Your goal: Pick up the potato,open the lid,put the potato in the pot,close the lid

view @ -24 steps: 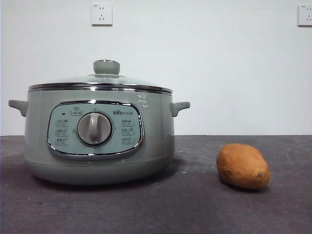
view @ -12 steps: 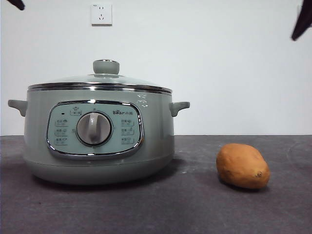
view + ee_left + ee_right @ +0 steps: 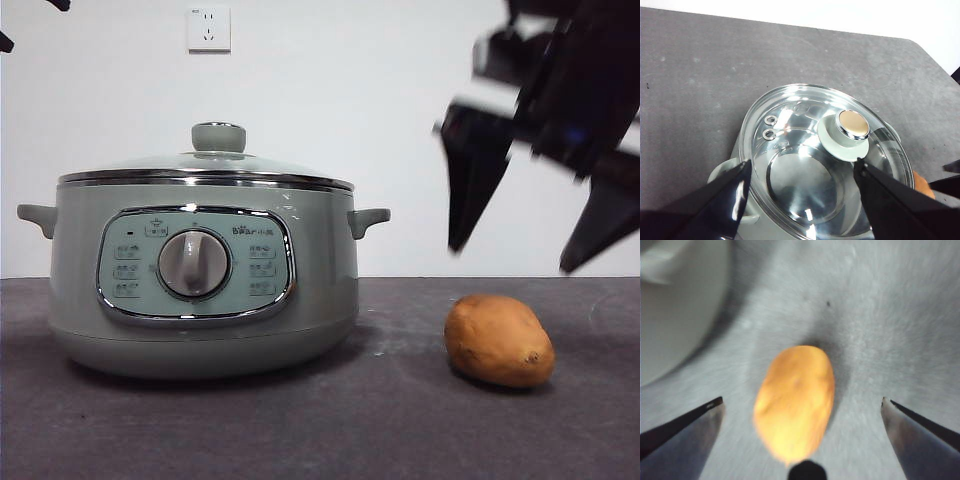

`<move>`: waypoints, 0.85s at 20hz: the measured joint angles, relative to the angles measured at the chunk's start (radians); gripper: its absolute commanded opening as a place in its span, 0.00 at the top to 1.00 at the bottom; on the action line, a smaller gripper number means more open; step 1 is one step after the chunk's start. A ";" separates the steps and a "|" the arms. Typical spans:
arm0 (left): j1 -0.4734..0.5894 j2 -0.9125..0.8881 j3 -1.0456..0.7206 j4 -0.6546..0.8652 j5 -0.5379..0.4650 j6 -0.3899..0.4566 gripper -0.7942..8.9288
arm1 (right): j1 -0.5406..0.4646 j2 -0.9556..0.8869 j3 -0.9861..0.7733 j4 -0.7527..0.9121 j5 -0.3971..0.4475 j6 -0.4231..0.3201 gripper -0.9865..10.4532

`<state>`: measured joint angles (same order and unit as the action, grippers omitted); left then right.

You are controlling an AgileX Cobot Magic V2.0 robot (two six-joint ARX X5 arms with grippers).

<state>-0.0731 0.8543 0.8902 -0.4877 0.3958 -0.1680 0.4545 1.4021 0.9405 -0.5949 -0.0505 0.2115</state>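
Note:
My left gripper grips the glass lid by its narrow knob next, since the lid spreads across the whole pot point(image 3: 200, 270), too wide for the fingers.
The orange-brown potato point(image 3: 498, 340) lies on the dark table to the right of the pot point(image 3: 200, 270). The glass lid point(image 3: 205, 165) sits shut on the pot, its sage knob point(image 3: 218, 137) upright. My right gripper point(image 3: 510, 258) hangs open just above the potato, not touching it. In the right wrist view the potato point(image 3: 795, 400) lies between the spread jaws of the right gripper point(image 3: 801, 401). My left gripper point(image 3: 802, 161) is open high over the lid point(image 3: 805, 165) and its knob point(image 3: 852, 125); in the front view only its black tip point(image 3: 5, 41) shows at the top left corner.
The dark grey table point(image 3: 380, 420) runs wide in front of the pot and potato. A white wall with two sockets point(image 3: 208, 28) stands behind. The pot's side handle point(image 3: 368, 220) points toward the potato, with a gap between them.
The right arm has dropped from the top right corner to just above the potato, jaws open. The left gripper's tip has shifted slightly at the top left. Pot, lid and potato have not moved.

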 measured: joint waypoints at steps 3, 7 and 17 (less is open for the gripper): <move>0.000 0.000 0.000 -0.008 0.000 0.000 0.56 | 0.003 0.121 0.000 0.056 -0.014 0.015 0.42; 0.000 0.000 0.000 -0.019 0.000 0.000 0.56 | 0.003 0.191 0.000 0.068 -0.027 0.044 0.73; 0.000 0.000 0.000 -0.058 0.012 0.001 0.56 | 0.024 0.018 0.000 -0.007 -0.056 0.055 0.92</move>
<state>-0.0731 0.8543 0.8902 -0.5453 0.4076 -0.1673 0.4789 1.4197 0.9405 -0.6018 -0.1062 0.2661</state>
